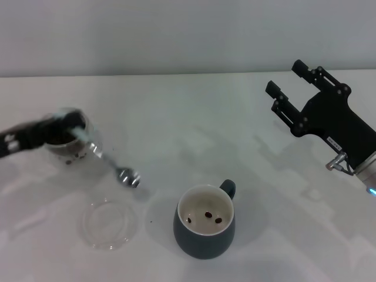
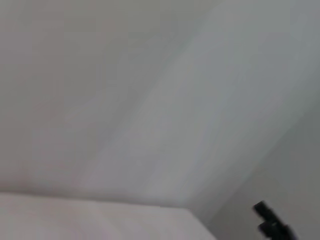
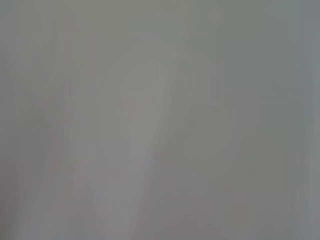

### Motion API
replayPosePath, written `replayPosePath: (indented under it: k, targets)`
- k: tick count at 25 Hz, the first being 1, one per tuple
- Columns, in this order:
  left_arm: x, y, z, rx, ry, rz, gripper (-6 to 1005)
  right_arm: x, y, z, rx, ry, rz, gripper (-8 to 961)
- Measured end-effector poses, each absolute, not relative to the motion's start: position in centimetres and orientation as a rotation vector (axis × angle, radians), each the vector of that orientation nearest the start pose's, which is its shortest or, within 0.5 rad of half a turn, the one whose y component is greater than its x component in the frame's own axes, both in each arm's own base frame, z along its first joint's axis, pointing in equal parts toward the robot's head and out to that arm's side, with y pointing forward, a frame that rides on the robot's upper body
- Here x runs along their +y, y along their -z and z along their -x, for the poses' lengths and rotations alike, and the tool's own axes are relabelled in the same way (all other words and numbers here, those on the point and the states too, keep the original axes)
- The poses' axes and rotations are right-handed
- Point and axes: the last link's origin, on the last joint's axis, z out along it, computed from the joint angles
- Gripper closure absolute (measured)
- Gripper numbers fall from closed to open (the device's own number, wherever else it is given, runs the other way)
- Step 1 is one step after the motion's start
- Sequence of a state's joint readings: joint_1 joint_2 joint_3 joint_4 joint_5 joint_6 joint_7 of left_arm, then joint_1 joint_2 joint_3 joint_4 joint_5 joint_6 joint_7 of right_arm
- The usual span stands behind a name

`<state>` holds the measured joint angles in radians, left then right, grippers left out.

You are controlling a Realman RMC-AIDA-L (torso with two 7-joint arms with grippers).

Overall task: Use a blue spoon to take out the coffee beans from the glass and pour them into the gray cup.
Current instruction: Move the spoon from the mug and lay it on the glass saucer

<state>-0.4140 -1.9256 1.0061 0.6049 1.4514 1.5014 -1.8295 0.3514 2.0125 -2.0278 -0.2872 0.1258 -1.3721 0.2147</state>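
I should keep holding the blue spoon with my left gripper, because the spoon's bowl (image 1: 128,176) hangs above and beside the clear glass saucer in the head view. I should move the gripper about 8 cm across, bringing the bowl over the saucer, and lower it about 6 cm before I let go of the spoon.
My left gripper (image 1: 75,128) comes in blurred from the left edge in the head view, shut on the pale handle of the blue spoon (image 1: 111,164). The spoon slants down toward the gray cup, and its shiny bowl hangs just above the table. I cannot tell whether the bowl holds beans. The glass (image 1: 66,148) stands right under the gripper, partly hidden by it, with dark coffee beans (image 1: 57,140) inside. The gray cup (image 1: 204,235) stands front centre with three beans (image 1: 209,216) on its cream bottom. My right gripper (image 1: 294,88) hangs open at the far right, holding nothing.
A flat clear glass dish (image 1: 110,223) lies in front of the glass, left of the cup. A tiny dark speck (image 1: 151,222) sits on the white table (image 1: 194,129) between dish and cup. The wrist views show only pale wall and table, and a dark bit of gripper in the left one's bottom right corner.
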Motion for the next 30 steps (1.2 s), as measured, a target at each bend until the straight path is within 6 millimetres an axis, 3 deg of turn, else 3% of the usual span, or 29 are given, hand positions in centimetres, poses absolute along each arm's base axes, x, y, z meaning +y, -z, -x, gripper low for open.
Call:
replayPosePath:
  k: [5,11,30]
  targets:
    - [31.5,-4.6,30.4,-1.34,0.993,2.359,869,30.6,1.6,-28.1,0.148,-0.916,1.925,332]
    - [30.5,-4.3,32.0,-1.38,0.938,2.313,867,30.5,1.6,-27.9,0.141,-0.926,1.927,332]
    - [31.5,-2.1,32.1,-1.449,0.819,2.342,859,30.6,1.6,-28.1,0.149,-0.919,1.924,332]
